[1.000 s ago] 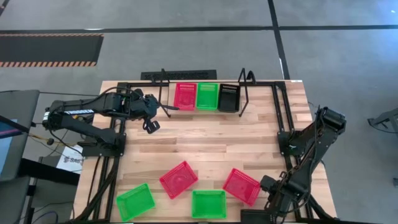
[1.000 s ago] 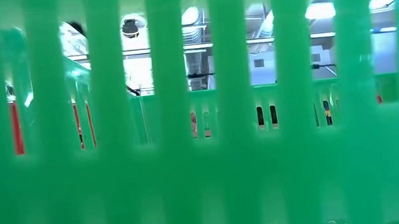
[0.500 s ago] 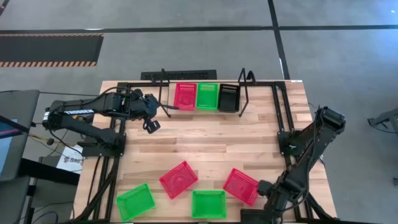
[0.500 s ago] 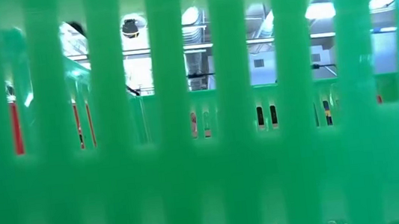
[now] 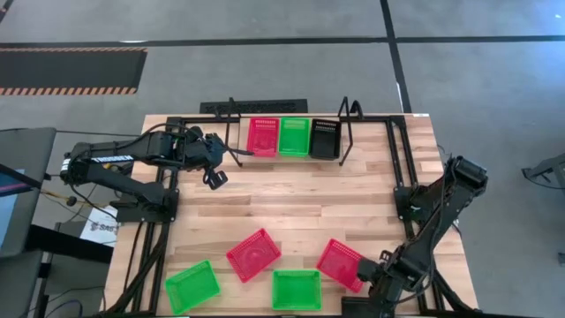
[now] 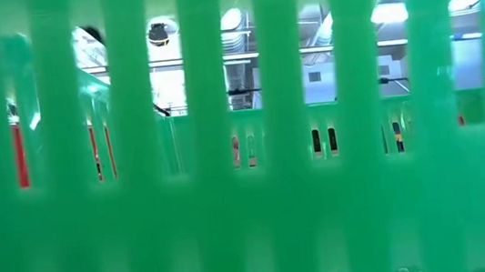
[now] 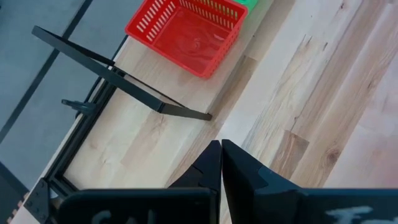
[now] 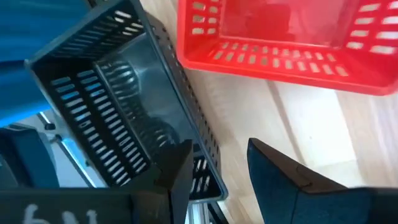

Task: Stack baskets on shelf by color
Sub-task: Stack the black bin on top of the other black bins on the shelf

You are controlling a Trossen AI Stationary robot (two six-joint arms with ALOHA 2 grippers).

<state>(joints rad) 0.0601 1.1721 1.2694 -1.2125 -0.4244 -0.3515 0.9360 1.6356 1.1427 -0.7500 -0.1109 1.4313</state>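
Note:
My right gripper grabs the black basket by its long side (image 8: 183, 106) next, then stacks the basket on the shelf by color.
On the shelf (image 7: 143, 137) at the table's far side a red basket (image 5: 262, 137), a green one (image 5: 294, 137) and a black one (image 5: 324, 139) stand side by side. Two green baskets (image 5: 192, 285) (image 5: 296, 289) and two red ones (image 5: 253, 254) (image 5: 342, 263) lie on the near half of the table. Beside the right red basket (image 8: 280, 37), my right gripper (image 8: 221, 146) is open over a black basket (image 8: 118, 112), which the arm hides in the high view. One finger is above the basket's inside and one is outside its wall. My left gripper (image 5: 214, 179) hangs shut, left of the shelf. My right gripper points steeply down with its fingers on either side of the black basket's wall (image 8: 202, 158), near one end of it. The finger (image 8: 180, 165) over the inside is close to that wall. Whether it touches the wall, I cannot tell.
A green basket's slatted wall (image 6: 250, 199) stands right against the low camera and blocks nearly all of that view. Black frame rails (image 5: 402, 168) run along the table's sides. Bare wood lies between the shelf and the near baskets.
My right gripper has moved along the near edge toward the table's left, closer to the right red basket, and its wrist has rolled somewhat.

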